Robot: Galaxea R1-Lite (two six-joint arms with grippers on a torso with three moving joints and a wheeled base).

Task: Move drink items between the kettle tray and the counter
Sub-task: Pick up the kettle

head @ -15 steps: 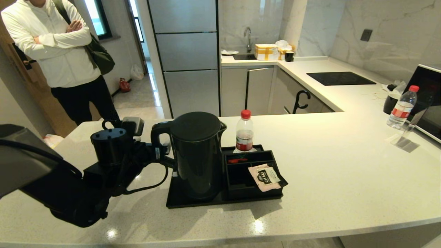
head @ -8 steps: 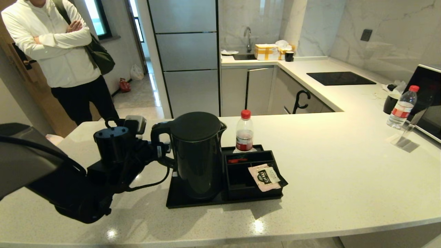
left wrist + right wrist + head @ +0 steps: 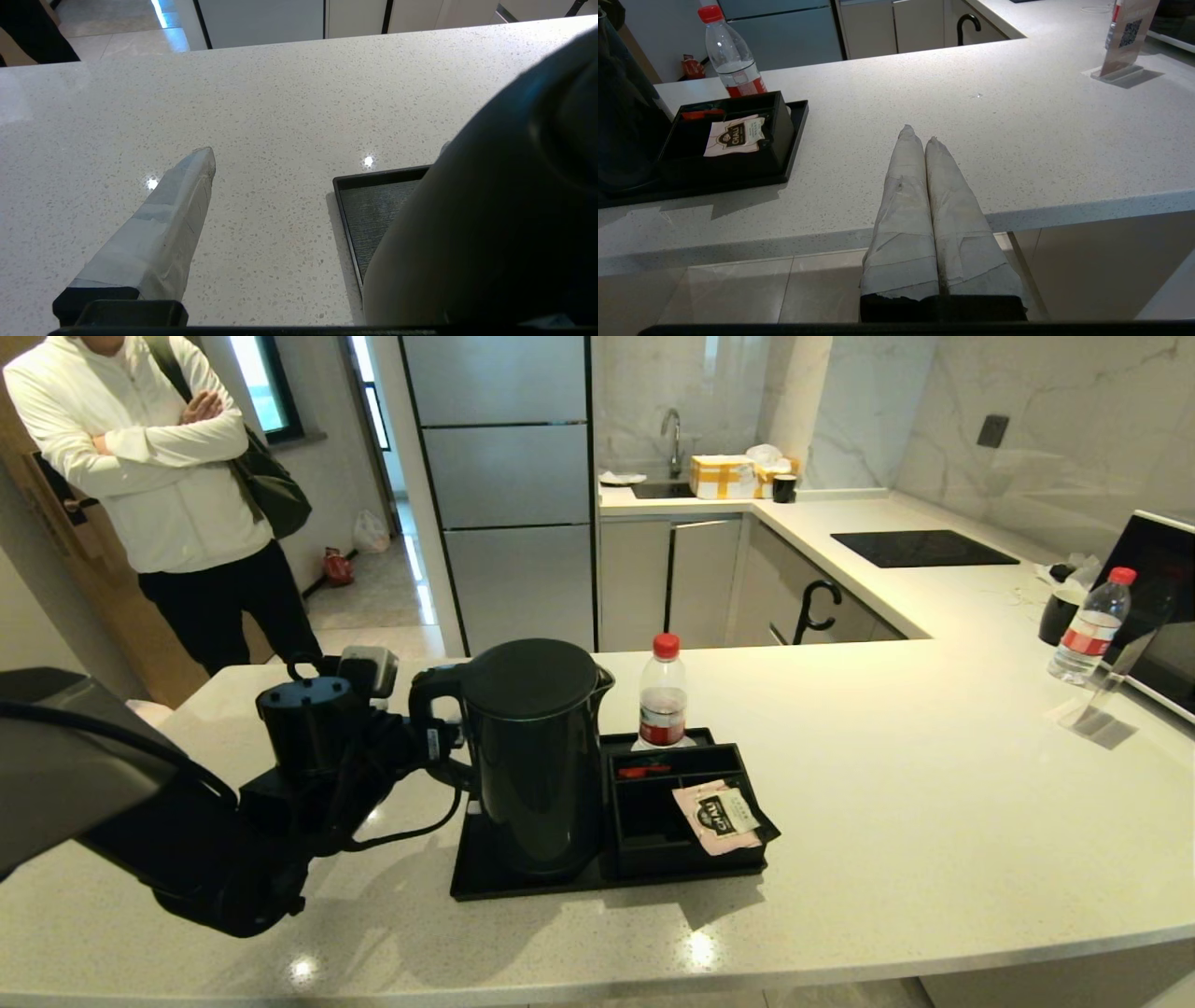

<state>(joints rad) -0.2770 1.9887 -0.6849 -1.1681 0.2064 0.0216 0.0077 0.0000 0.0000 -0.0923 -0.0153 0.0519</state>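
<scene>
My left gripper has its fingers on both sides of the kettle's loop handle, so it needs to close on the kettle now.
The tall black kettle (image 3: pixel 537 756) stands on the left part of the black kettle tray (image 3: pixel 523 887). The clear bottle (image 3: pixel 663 695) with a red cap stands at the tray's far edge, behind the compartments. My left gripper (image 3: pixel 434 742) is at the kettle's loop handle, open. In the left wrist view one taped finger (image 3: pixel 159 233) shows over the counter (image 3: pixel 261 116), and the dark kettle (image 3: pixel 490 233) hides the other. My right gripper (image 3: pixel 920 137) is shut and empty, held up over the counter's front edge, with the bottle (image 3: pixel 733 56) and tray (image 3: pixel 794 140) off to its side.
A pink tea sachet (image 3: pixel 719 817) lies in a tray compartment. A second bottle (image 3: pixel 1089 627), a black mug (image 3: pixel 1060 616), a clear sign stand (image 3: pixel 1102 709) and a microwave (image 3: pixel 1158 607) are far right. A black hob (image 3: pixel 920 549) sits behind. A person (image 3: pixel 159 476) stands back left.
My left arm has edged rightwards, bringing its gripper closer in on the kettle handle. The kettle, bottle and tray have not moved.
</scene>
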